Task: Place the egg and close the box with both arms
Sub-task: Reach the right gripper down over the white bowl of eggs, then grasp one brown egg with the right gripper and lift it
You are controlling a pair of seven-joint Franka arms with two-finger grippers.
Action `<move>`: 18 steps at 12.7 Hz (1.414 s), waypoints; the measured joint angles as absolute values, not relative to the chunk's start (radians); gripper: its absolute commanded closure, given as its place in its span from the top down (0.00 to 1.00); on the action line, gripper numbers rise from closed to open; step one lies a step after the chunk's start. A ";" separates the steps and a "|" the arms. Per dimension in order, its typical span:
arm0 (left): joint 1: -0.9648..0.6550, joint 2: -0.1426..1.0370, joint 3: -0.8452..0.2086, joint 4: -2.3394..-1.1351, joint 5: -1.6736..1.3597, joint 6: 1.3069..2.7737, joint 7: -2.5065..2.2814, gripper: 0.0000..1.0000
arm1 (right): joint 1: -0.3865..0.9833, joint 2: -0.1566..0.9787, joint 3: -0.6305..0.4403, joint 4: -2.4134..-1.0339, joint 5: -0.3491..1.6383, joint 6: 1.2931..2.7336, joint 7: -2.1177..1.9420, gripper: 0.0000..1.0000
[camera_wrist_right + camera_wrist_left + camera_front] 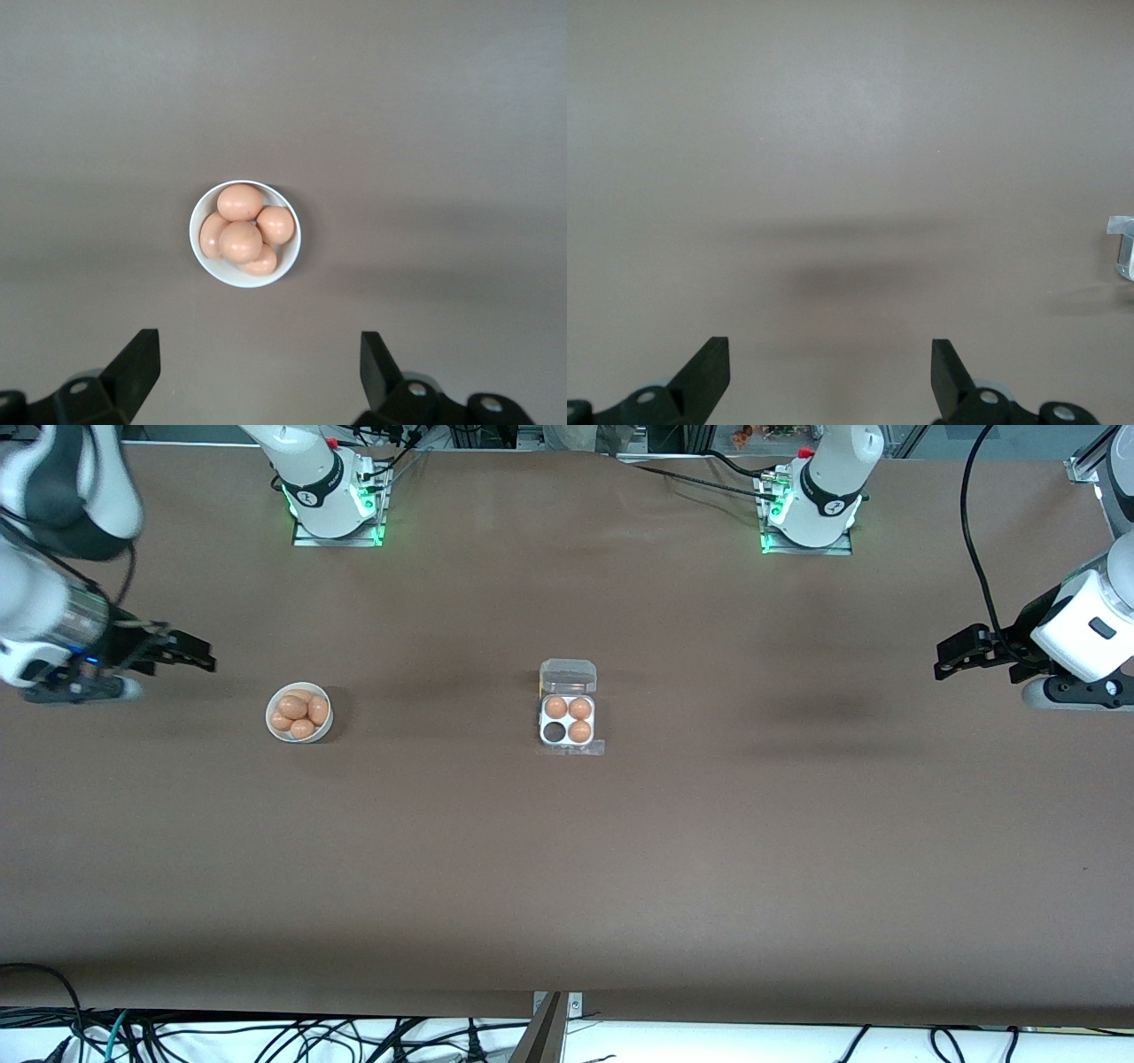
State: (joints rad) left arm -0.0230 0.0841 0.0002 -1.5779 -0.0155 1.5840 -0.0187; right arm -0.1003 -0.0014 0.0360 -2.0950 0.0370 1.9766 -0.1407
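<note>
The egg box's empty cell (554,732) needs filling. My right gripper will next grab the rounded middle of a brown egg from the white bowl (299,712) to fill it.
The clear egg box (568,722) sits mid-table with its lid (568,676) open and lying back toward the robots' bases. It holds three brown eggs (579,731); one cell (555,732) is empty. A corner of the box shows in the left wrist view (1123,250). A white bowl (299,712) with several brown eggs (241,239) stands toward the right arm's end. My right gripper (202,657) is open and empty, up in the air short of the bowl (245,234). My left gripper (950,657) is open and empty over bare table at the left arm's end.
The brown table cover (567,868) spreads wide around both things. Cables (266,1036) hang along the table edge nearest the front camera. The arm bases (337,496) stand along the table's edge farthest from the front camera.
</note>
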 measured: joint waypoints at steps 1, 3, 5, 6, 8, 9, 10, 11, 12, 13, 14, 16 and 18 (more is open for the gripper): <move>-0.023 0.084 0.000 -1.578 -0.015 1.584 -0.019 1.00 | -0.098 0.006 0.049 -2.145 0.037 2.043 -0.132 1.00; -0.023 0.086 0.000 -1.578 -0.015 1.584 -0.019 1.00 | -0.095 0.033 0.073 -2.228 0.037 2.175 -0.124 1.00; -0.023 0.088 0.000 -1.578 -0.015 1.584 -0.019 1.00 | -0.091 0.084 0.080 -2.274 0.037 2.274 -0.122 1.00; -0.023 0.088 0.000 -1.578 -0.015 1.584 -0.019 1.00 | -0.090 0.111 0.080 -2.283 0.037 2.313 -0.122 1.00; -0.023 0.089 0.000 -1.578 -0.015 1.584 -0.019 1.00 | -0.086 0.157 0.080 -2.293 0.037 2.373 -0.122 1.00; -0.023 0.090 0.000 -1.578 -0.015 1.584 -0.019 1.00 | -0.082 0.175 0.081 -2.294 0.037 2.393 -0.122 1.00; -0.023 0.090 0.000 -1.578 -0.015 1.584 -0.019 1.00 | -0.076 0.190 0.081 -2.294 0.037 2.412 -0.117 1.00; -0.023 0.091 0.000 -1.578 -0.015 1.584 -0.019 1.00 | -0.069 0.204 0.082 -2.294 0.037 2.432 -0.110 1.00; -0.023 0.091 0.000 -1.578 -0.015 1.584 -0.019 1.00 | -0.063 0.215 0.082 -2.294 0.037 2.447 -0.104 1.00; -0.023 0.091 0.000 -1.578 -0.015 1.584 -0.019 1.00 | -0.061 0.225 0.082 -2.294 0.037 2.457 -0.101 1.00; -0.023 0.091 0.000 -1.578 -0.015 1.584 -0.019 1.00 | -0.061 0.231 0.082 -2.296 0.037 2.464 -0.100 1.00; -0.023 0.091 0.000 -1.578 -0.015 1.584 -0.019 1.00 | -0.061 0.234 0.082 -2.305 0.037 2.473 -0.098 1.00; -0.023 0.091 0.000 -1.578 -0.015 1.584 -0.019 1.00 | -0.061 0.234 0.082 -2.318 0.037 2.479 -0.097 0.98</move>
State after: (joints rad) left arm -0.0228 0.0907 0.0000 -1.5777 -0.0155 1.5840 -0.0187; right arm -0.0608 0.2337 0.0816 -2.3185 0.0371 2.4785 -0.0970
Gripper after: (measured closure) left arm 0.000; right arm 0.000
